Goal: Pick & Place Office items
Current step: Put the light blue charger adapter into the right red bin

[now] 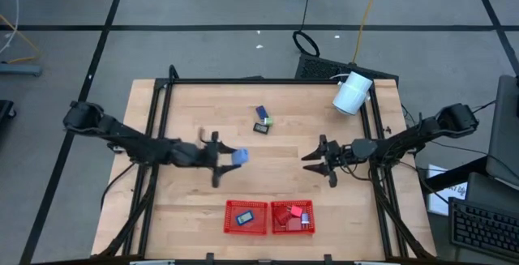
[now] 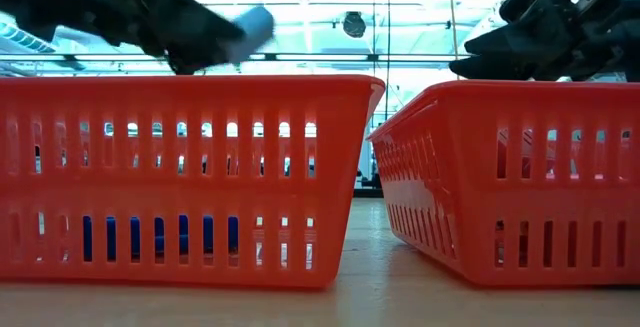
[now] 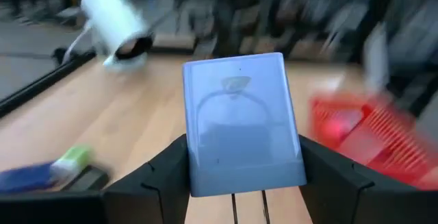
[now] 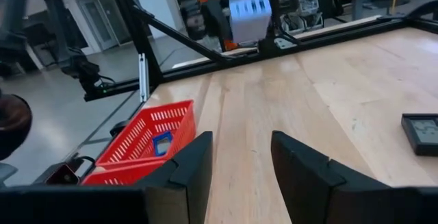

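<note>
I should keep holding the light blue block (image 1: 240,156) (image 3: 244,125) with my left gripper, and move it across until it is between my right gripper's fingers before letting go. It is still short of my right gripper's open fingers.
My left gripper (image 1: 229,158) hangs above the table's middle, left of centre, shut on a light blue block (image 1: 240,156), which fills the left wrist view (image 3: 239,121) and shows in the low view (image 2: 255,27). My right gripper (image 1: 310,159) is open, right of centre, fingers pointing left and touching nothing (image 4: 239,159). A dark blue piece (image 1: 261,113), a green piece (image 1: 268,121) and a black piece (image 1: 260,128) lie together on the table farther back. A blue piece (image 1: 245,216) lies in the left red tray, and red pieces (image 1: 293,213) in the right one. My left gripper pinches the light blue block between its two fingers (image 3: 168,172), one on each side of the block's lower part (image 3: 205,176). The fingers come roughly level from the table's left. The block is lifted clear of the table and sticks out beyond the fingertips.
Two red mesh trays (image 1: 230,224) (image 1: 311,219) stand side by side at the near edge. A large white cylinder (image 1: 353,93) lies at the far right corner. Black frame rails (image 1: 160,111) run along the table's sides. Bare wood lies between the two grippers.
</note>
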`<state>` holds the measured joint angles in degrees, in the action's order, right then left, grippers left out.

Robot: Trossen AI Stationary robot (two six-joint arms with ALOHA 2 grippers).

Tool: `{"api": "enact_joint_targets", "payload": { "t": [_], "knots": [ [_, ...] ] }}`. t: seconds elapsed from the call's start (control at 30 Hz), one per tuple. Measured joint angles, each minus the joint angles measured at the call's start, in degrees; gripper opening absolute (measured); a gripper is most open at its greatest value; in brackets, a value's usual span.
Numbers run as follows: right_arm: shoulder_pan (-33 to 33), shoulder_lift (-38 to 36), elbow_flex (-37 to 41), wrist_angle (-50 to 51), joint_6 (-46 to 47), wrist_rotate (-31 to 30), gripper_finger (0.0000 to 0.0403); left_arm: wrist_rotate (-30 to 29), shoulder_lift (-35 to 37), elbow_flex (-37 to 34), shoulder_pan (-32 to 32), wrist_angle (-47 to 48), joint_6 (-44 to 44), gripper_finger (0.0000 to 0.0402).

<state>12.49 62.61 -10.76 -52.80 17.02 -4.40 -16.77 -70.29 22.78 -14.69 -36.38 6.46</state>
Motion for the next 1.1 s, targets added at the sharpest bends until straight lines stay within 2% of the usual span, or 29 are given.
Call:
{"api": "enact_joint_targets", "payload": {
  "t": [0.23, 0.5, 0.6, 0.77, 0.87, 0.97, 1.1],
  "knots": [
    [0.0, 4.3, 0.0, -2.71, -0.13, -0.04, 0.0139, -13.25, -14.65, 16.85, -2.76, 18.56, -10.74, 0.0222],
    [-0.02, 7.25, -0.77, -3.55, 4.12, -3.25, 0.0149, -20.21, -27.06, 31.85, -4.2, 26.48, -21.3, 0.0224],
    [0.0, 8.57, -2.36, -3.86, 7.41, -2.88, 0.0175, -22.91, -30.68, 36.75, -4.68, 29.7, -23.89, 0.0224],
    [0.0, 11.66, -5.29, -3.59, 7.82, -2.71, 0.0238, -29.14, -35.46, 44.31, -5.34, 37.5, -25.99, 0.0224],
    [0.0, 14.2, -7.31, -3.56, 7.82, -3.04, 0.027, -30.27, -37.7, 48.11, -5.36, 40.88, -26.09, 0.0225],
    [0.0, 16.89, -9.6, -4.17, 7.93, -3.06, 0.0291, -30.42, -39.44, 49.96, -5.42, 41.92, -27.4, 0.0225],
    [0.0, 20.25, -12.12, -5.97, 9.33, -3.09, 0.0299, -31.8, -40.79, 50.81, -5.69, 42.64, -28.5, 0.0225]
  ]
}}
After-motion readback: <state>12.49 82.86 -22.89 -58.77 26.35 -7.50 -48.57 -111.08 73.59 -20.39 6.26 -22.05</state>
